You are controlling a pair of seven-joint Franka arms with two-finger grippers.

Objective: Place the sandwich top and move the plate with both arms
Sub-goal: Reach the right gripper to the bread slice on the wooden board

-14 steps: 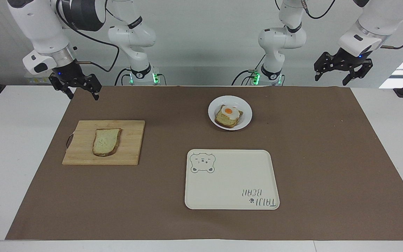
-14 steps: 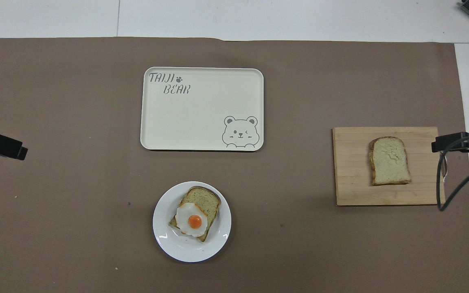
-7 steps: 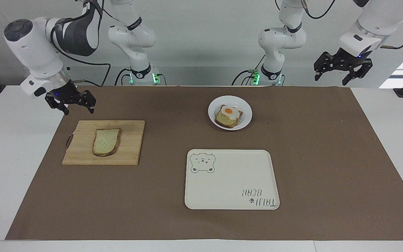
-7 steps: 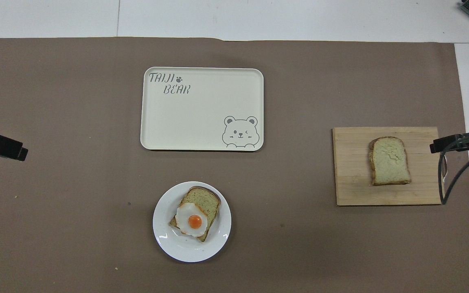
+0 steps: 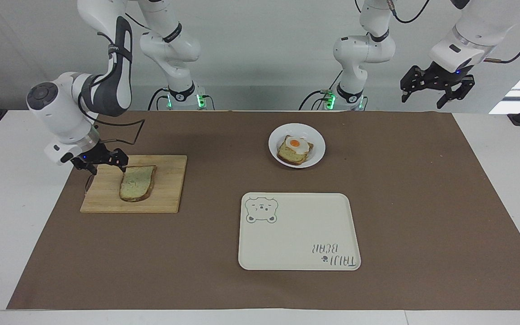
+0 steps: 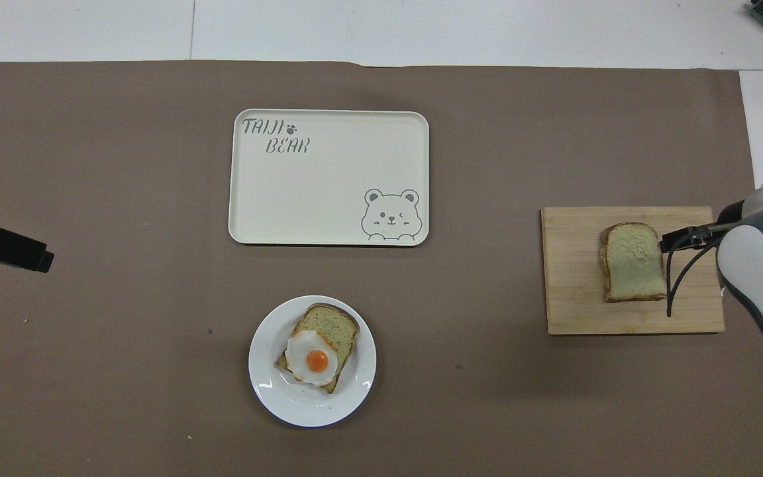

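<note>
The sandwich top lies flat with its broad side (image 6: 632,261) up, and my right gripper needs to grab the sandwich top across its thin side crust (image 6: 660,248) next.
The sandwich top (image 5: 137,182) is a plain bread slice lying flat on a wooden cutting board (image 5: 165,192) at the right arm's end of the table; it also shows in the overhead view (image 6: 633,262). My right gripper (image 5: 105,166) is open and low over the board's edge, with one fingertip close to the slice's crust; its tip shows in the overhead view (image 6: 676,237). The white plate (image 5: 318,145) holds a bread slice with a fried egg (image 5: 294,149); the plate also shows in the overhead view (image 6: 269,391). My left gripper (image 5: 434,95) waits open, high over the left arm's end.
A cream tray with a bear drawing (image 5: 299,232) lies farther from the robots than the plate, also in the overhead view (image 6: 328,179). A brown mat (image 5: 422,203) covers most of the table. The right arm's cable hangs over the cutting board (image 6: 573,298).
My right arm has swung down and forward, bringing its gripper from above the mat's edge to the cutting board beside the plain slice. The left gripper has shifted only slightly.
</note>
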